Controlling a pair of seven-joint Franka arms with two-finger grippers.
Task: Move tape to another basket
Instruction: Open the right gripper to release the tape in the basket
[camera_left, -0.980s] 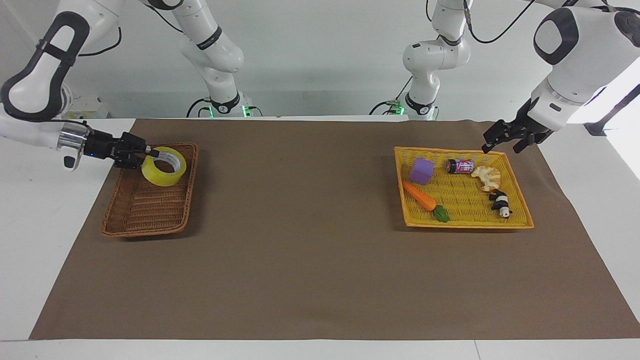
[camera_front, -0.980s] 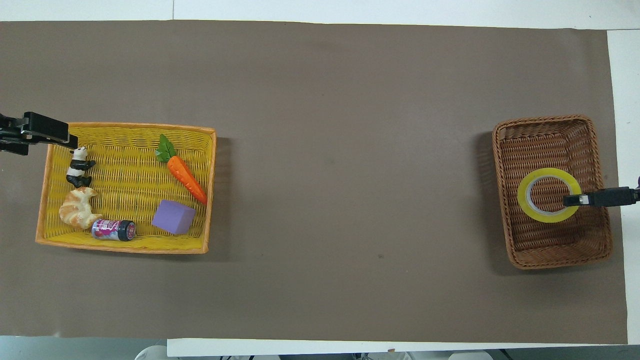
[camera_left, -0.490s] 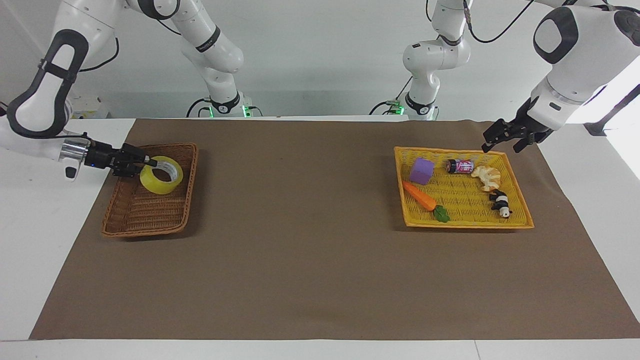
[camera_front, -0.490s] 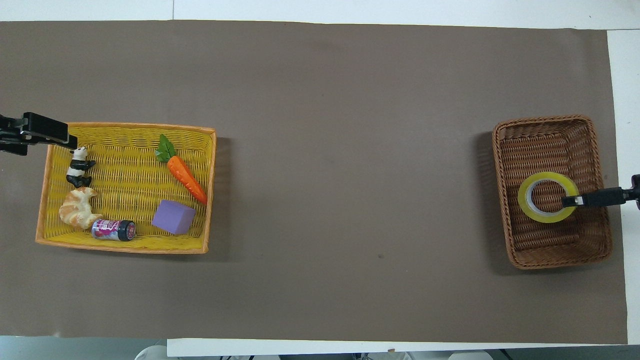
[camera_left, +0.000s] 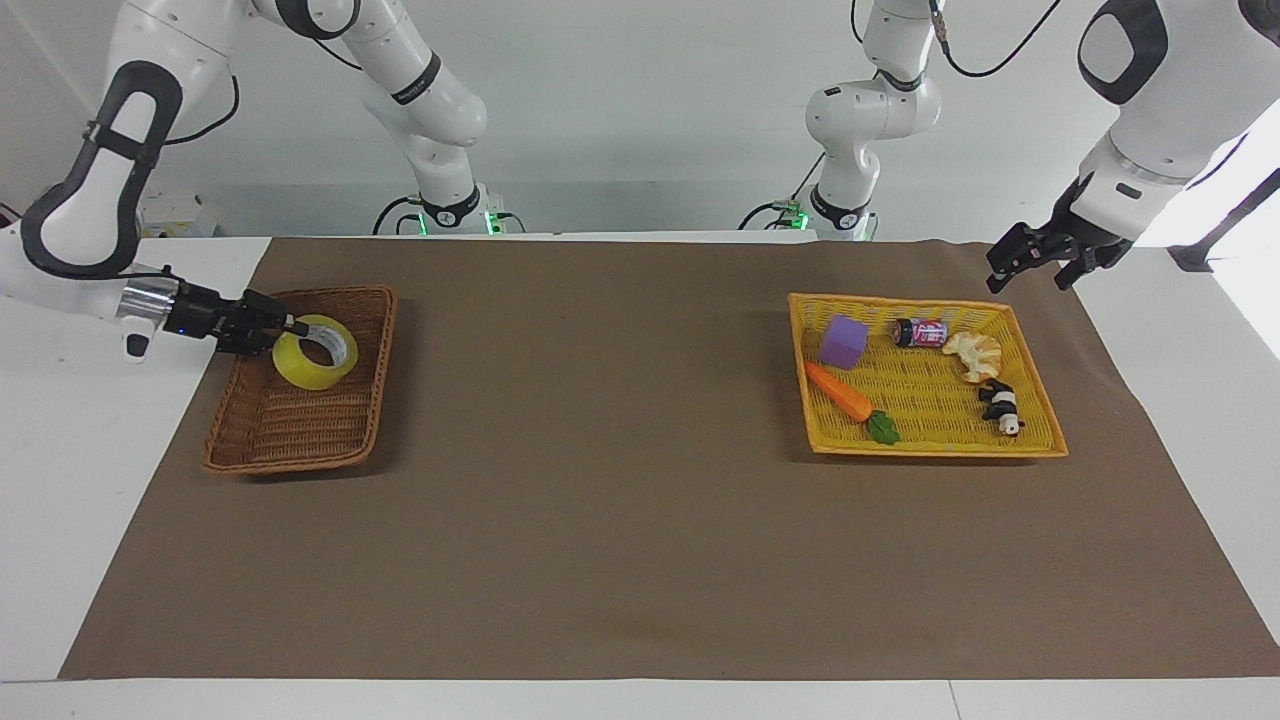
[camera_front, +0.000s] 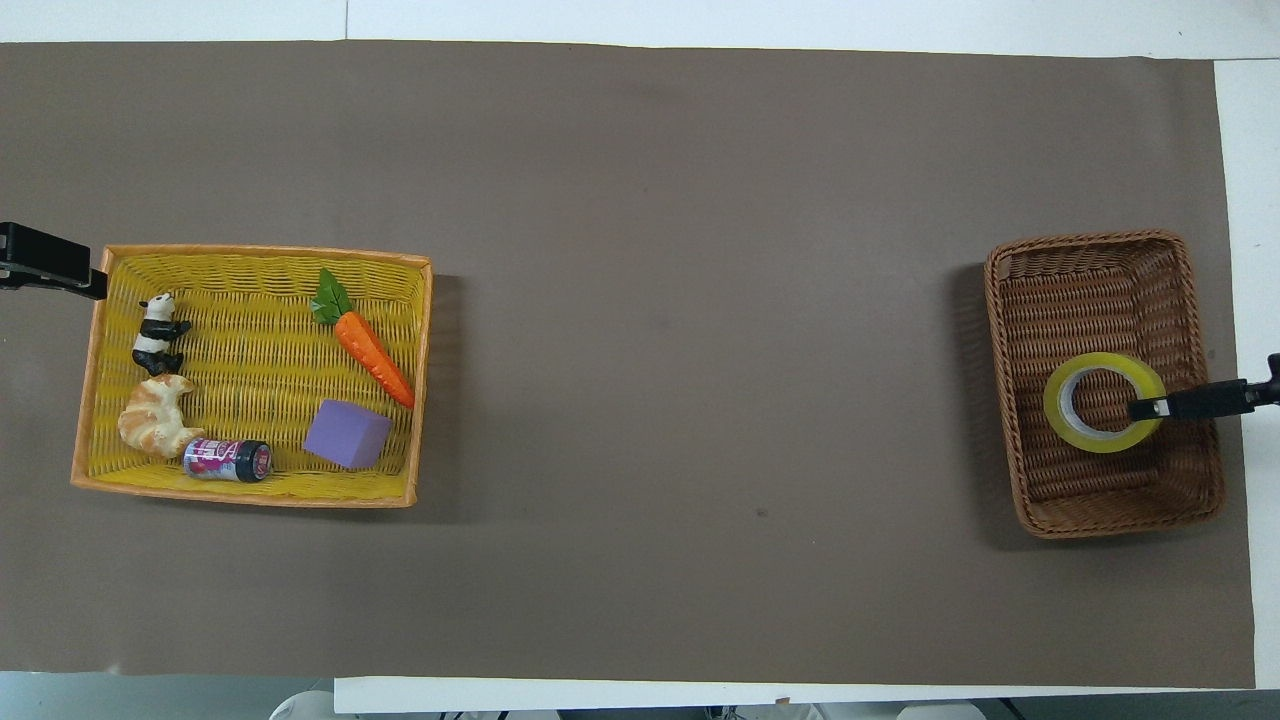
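Observation:
My right gripper opens now, since the yellow roll's lower edge (camera_front: 1098, 443) sits low inside the brown wicker basket (camera_front: 1120, 520), so the yellow roll would rest there.
The yellow tape (camera_left: 305, 370) sits tilted and low in the brown wicker basket (camera_left: 290, 462), near the middle of its length. My right gripper (camera_left: 290, 327) reaches in over the basket's side wall and is shut on the roll's rim. In the overhead view one dark finger lies across the rim of the tape (camera_front: 1095, 442) inside the basket (camera_front: 1120, 520), where the right gripper (camera_front: 1145, 408) holds it. My left gripper (camera_left: 1035, 268) is open and empty, up in the air just outside the yellow basket's corner; only its tip shows in the overhead view (camera_front: 50, 270).
The yellow woven basket (camera_left: 930, 450) at the left arm's end holds a purple cube (camera_left: 844, 342), a carrot (camera_left: 840, 392), a small can (camera_left: 920, 333), a croissant (camera_left: 975, 354) and a panda figure (camera_left: 1000, 405). A brown mat (camera_left: 620, 450) covers the table between the baskets.
My right gripper has lowered the tape deeper into the brown basket and drawn it slightly toward the table's end. My left gripper has risen and moved away from the yellow basket.

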